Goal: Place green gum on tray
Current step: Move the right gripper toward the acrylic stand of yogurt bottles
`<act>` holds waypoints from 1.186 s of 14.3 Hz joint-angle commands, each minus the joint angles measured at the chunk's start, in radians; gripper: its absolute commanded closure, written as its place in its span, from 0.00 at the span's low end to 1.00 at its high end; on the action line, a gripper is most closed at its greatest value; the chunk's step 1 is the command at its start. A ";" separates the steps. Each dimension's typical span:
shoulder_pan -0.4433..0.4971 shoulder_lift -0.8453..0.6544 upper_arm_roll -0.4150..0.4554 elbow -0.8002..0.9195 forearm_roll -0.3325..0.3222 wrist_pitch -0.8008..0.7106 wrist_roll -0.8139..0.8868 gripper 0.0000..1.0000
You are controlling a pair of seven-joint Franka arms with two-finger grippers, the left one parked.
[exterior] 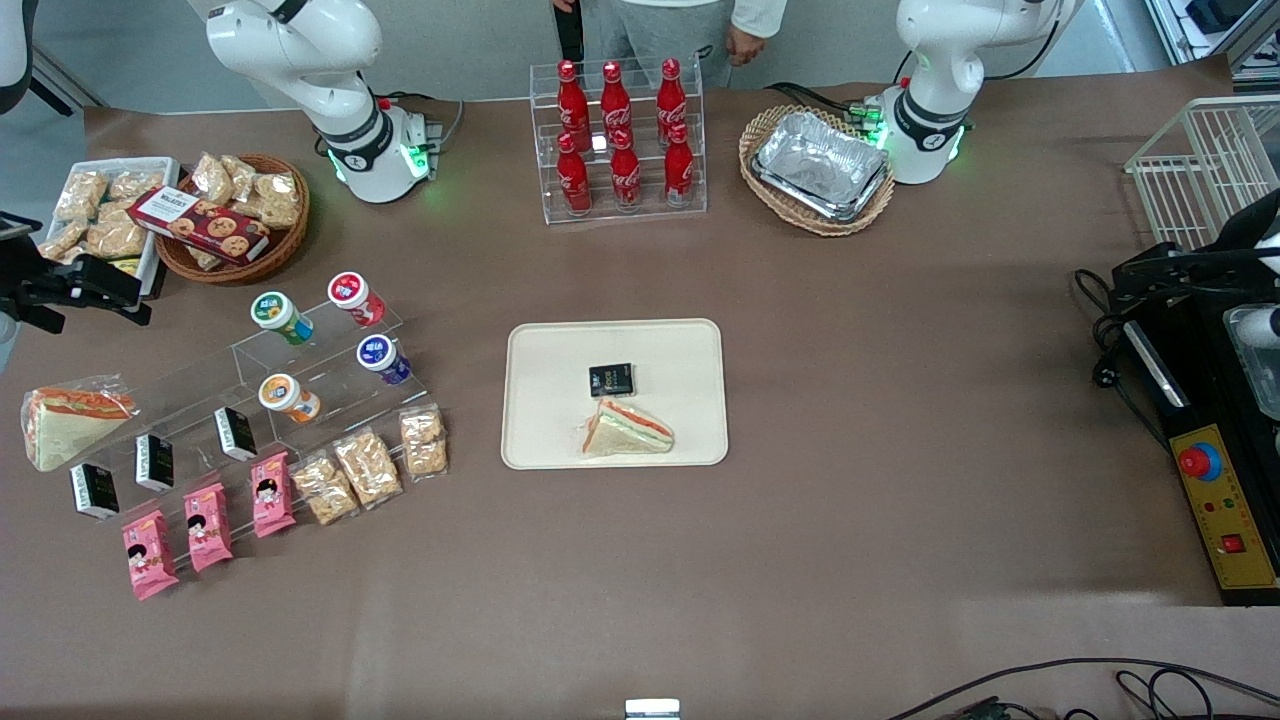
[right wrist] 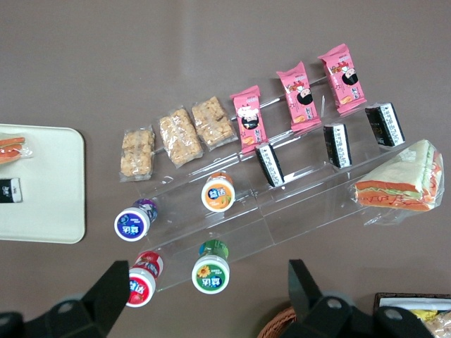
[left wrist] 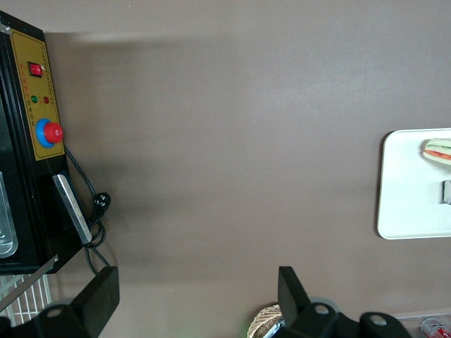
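Observation:
Next, my right gripper grabs the green gum by its white-lidded end (exterior: 270, 308) to place it on the tray (exterior: 540, 400).
The green gum (exterior: 275, 312) (right wrist: 211, 273) is a small bottle with a white lid and green label. It lies on the top step of a clear acrylic stand (exterior: 250, 390), beside a red-lidded bottle (exterior: 350, 295). The cream tray (exterior: 540, 400) (right wrist: 42, 204) (left wrist: 409, 204) lies mid-table and carries a wrapped sandwich (exterior: 628, 428) and a black packet (exterior: 611, 379). My right gripper (exterior: 110, 295) (right wrist: 208, 274) hangs open well above the table at the working arm's end. Its fingers are spread wide with nothing between them, and the green gum shows below the gap.
The stand also holds a blue-lidded bottle (exterior: 378, 355), an orange-lidded bottle (exterior: 285, 393) and black packets (exterior: 155, 462); pink packets (exterior: 208, 525) and cracker bags (exterior: 368, 468) lie before it. A wicker basket of snacks (exterior: 235, 220) sits close by, farther from the camera than the gum. A cola rack (exterior: 620, 140) stands at the back.

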 commanded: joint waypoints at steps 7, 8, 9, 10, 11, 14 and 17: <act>-0.001 -0.016 -0.027 0.005 0.014 -0.040 -0.081 0.00; 0.001 -0.030 -0.038 -0.011 0.014 -0.045 -0.095 0.00; 0.001 -0.051 -0.040 -0.044 0.014 -0.045 -0.097 0.00; 0.001 -0.083 -0.041 -0.087 0.012 -0.039 -0.097 0.00; 0.001 -0.116 -0.043 -0.133 0.012 -0.032 -0.097 0.00; 0.002 -0.185 -0.043 -0.234 0.010 -0.006 -0.097 0.00; 0.005 -0.281 -0.040 -0.389 0.004 0.075 -0.097 0.00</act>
